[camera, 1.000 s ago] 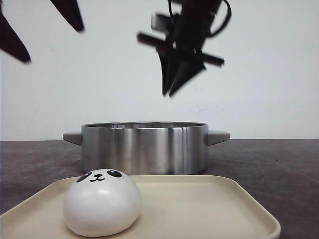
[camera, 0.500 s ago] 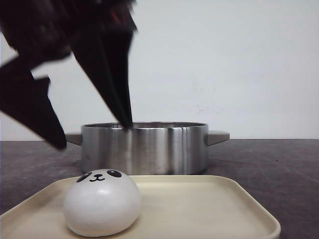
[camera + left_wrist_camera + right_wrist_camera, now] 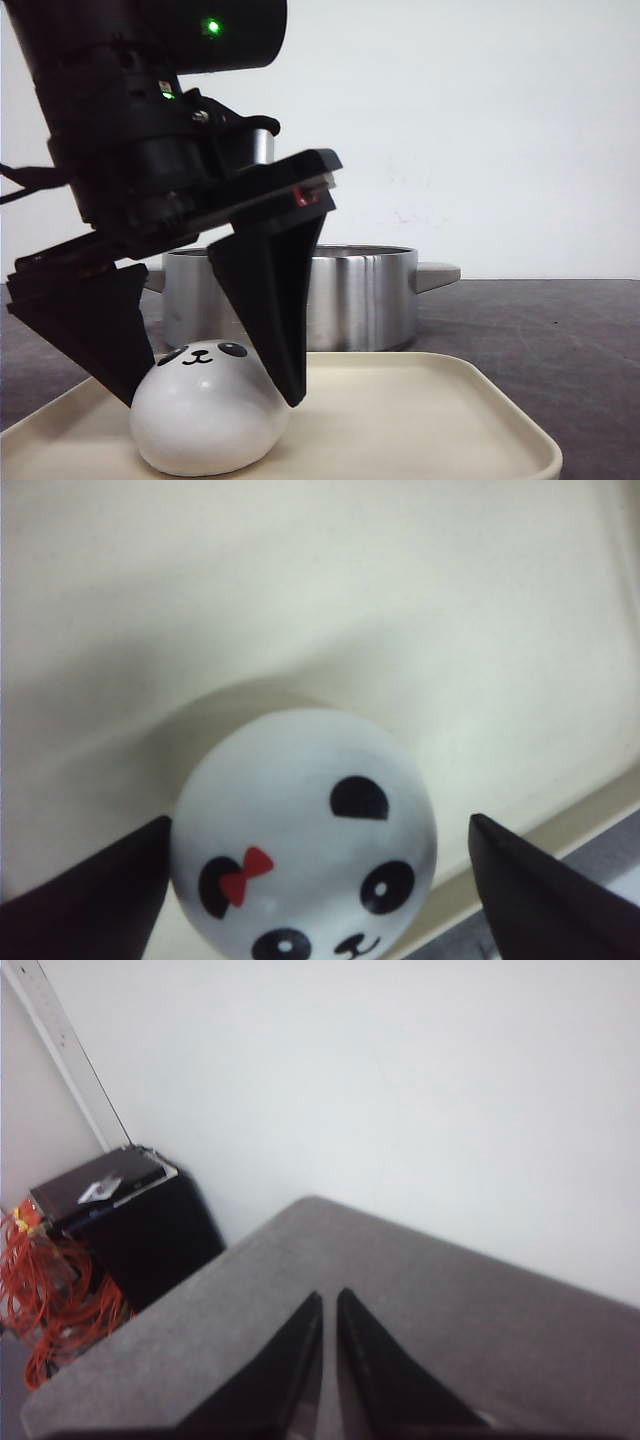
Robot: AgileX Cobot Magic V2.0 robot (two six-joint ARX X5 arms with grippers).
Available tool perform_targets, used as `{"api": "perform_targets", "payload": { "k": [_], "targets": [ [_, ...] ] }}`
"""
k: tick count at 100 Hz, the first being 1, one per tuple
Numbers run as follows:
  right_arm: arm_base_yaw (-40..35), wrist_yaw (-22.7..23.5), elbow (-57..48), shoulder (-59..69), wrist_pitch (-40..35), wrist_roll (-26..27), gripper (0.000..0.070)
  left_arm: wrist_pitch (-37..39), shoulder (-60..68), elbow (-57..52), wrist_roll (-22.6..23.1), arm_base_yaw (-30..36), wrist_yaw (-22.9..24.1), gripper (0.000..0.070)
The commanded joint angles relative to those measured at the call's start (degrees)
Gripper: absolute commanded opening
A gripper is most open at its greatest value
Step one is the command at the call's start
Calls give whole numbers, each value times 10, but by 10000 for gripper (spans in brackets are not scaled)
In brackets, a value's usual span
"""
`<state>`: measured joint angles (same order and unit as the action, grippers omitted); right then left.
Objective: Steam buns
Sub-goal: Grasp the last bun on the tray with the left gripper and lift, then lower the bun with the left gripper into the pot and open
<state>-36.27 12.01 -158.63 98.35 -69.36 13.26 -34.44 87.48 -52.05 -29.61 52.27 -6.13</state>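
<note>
The fingers of my left gripper reach down beside the panda-face bun over the cream tray (image 3: 430,420). Closing now would hold the bun. My left gripper should close on the bun now.
One white panda-face bun (image 3: 205,425) sits on the left part of a cream tray (image 3: 430,420) at the front. No other buns are in view. My left gripper (image 3: 210,400) is open and lowered over the bun, with one black finger on each side of it. In the left wrist view the bun (image 3: 305,820) has a red bow and lies between the fingers of the gripper (image 3: 320,822); one finger is at its edge, the other stands apart. My right gripper (image 3: 330,1295) is shut and empty above the grey table; it is outside the front view.
A steel pot (image 3: 365,295) with side handles stands behind the tray; its inside is hidden. The tray's rim (image 3: 560,830) runs close to the bun. Past the table corner are a black cabinet (image 3: 130,1225) and orange cables (image 3: 50,1300).
My left gripper came down from the upper left and now straddles the bun. My right gripper, above the pot a second ago, has left the front view. The bun has not moved.
</note>
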Motion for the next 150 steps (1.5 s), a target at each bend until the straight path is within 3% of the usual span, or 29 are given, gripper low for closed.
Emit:
{"api": "perform_targets", "payload": {
  "k": [1,10,13,18,25,26,52,73,82,107,121,150],
  "targets": [
    [-5,0,-16,12,-4,-8,17,5,15,-6,-5,7,1,552],
    [-5,0,-16,12,-15,-14,17,4,18,-6,-5,7,1,528],
    [-5,0,-16,12,-17,-17,17,3,18,-6,-4,7,1,473],
    [-5,0,-16,12,-17,-19,17,2,18,-6,0,8,1,306],
    [-5,0,-16,12,-17,-20,17,2,18,-6,12,11,2,4],
    [-5,0,-16,12,-17,-20,17,2,18,-6,13,11,2,0],
    [-5,0,-16,12,-19,-21,17,1,-24,-37,66,11,19,10],
    [-5,0,-16,12,-19,-21,17,9,-85,-117,176,-1,126,10],
    [-5,0,-16,12,-19,-21,17,26,-86,-147,214,-23,148,9],
    [-5,0,-16,12,-19,-21,17,98,-49,-156,231,-113,144,7],
    [-8,0,-16,12,-27,-21,17,107,-3,-156,231,-155,95,7],
    [-8,0,-16,12,-46,-21,17,108,62,-156,228,-176,73,37]
  ]
}}
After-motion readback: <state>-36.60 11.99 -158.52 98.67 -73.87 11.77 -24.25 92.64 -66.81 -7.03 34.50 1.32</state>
